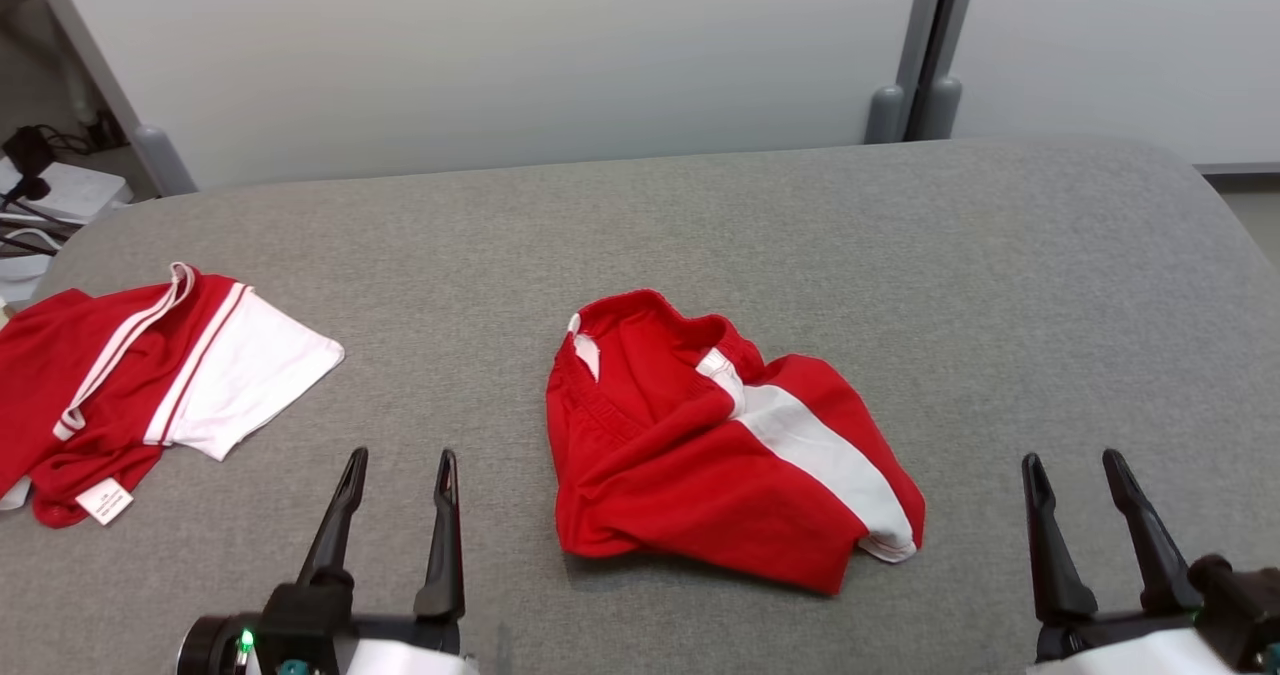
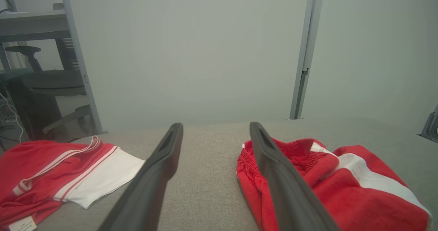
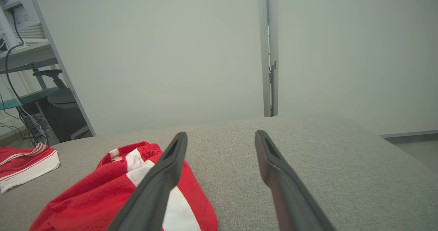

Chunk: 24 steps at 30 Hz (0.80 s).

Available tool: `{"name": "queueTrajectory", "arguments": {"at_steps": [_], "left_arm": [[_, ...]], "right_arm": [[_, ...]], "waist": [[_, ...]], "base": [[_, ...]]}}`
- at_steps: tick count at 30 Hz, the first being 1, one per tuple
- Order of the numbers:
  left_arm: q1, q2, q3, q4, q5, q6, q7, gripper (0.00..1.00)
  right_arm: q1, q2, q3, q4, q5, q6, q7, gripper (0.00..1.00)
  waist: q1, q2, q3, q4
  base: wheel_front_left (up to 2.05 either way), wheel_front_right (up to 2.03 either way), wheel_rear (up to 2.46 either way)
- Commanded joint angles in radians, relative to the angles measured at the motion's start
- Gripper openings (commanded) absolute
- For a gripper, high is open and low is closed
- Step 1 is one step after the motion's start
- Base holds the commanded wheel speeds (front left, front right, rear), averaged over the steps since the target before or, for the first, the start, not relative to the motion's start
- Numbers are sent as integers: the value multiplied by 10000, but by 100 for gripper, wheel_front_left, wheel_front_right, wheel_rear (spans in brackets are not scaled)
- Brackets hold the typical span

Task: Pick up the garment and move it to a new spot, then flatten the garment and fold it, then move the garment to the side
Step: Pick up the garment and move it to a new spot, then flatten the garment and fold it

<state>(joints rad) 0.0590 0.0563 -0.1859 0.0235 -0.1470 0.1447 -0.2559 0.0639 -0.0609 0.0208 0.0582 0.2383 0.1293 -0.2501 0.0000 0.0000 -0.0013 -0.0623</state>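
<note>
My left gripper should grab the red shorts by their elastic waistband (image 1: 583, 401) (image 2: 249, 160) next, to pick them up and move them to a new spot.
A crumpled pair of red shorts with a white side stripe (image 1: 700, 445) lies in the middle of the grey table (image 1: 700, 225); its elastic waistband faces away from me. The same shorts (image 2: 342, 190) fill the lower right of the left wrist view, and the shorts (image 3: 102, 193) sit low and left in the right wrist view. My left gripper (image 1: 400, 460) hovers open near the front edge, left of the shorts. On the other side, my right gripper (image 1: 1075, 465) is open too, right of the shorts. Neither touches the cloth.
A second red and white garment (image 1: 150, 385) lies bunched at the table's left edge, with a label showing. A pale partition wall (image 1: 500, 55) stands behind the table. Cables and a white box (image 1: 50, 195) sit off the far left corner.
</note>
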Motion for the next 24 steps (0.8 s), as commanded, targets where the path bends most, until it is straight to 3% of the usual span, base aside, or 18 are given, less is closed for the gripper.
{"name": "queueTrajectory", "arguments": {"at_steps": [1, 10, 24], "left_arm": [[-50, 27, 392, -305, 190, -71, -58, 100], [375, -19, 576, -46, 500, -432, -58, 100], [213, -55, 582, 164, 543, -438, -58, 100]], "right_arm": [[16, -62, 191, -354, -63, 14, -117, 100], [542, -46, 584, -219, -141, 14, -117, 100], [237, -27, 822, -150, -96, 14, -117, 100]], "waist": [[0, 0, -52, 144], [0, 0, -141, 446], [0, 0, -104, 444]], "base": [[0, 0, 0], [0, 0, 0], [0, 0, 0]]}}
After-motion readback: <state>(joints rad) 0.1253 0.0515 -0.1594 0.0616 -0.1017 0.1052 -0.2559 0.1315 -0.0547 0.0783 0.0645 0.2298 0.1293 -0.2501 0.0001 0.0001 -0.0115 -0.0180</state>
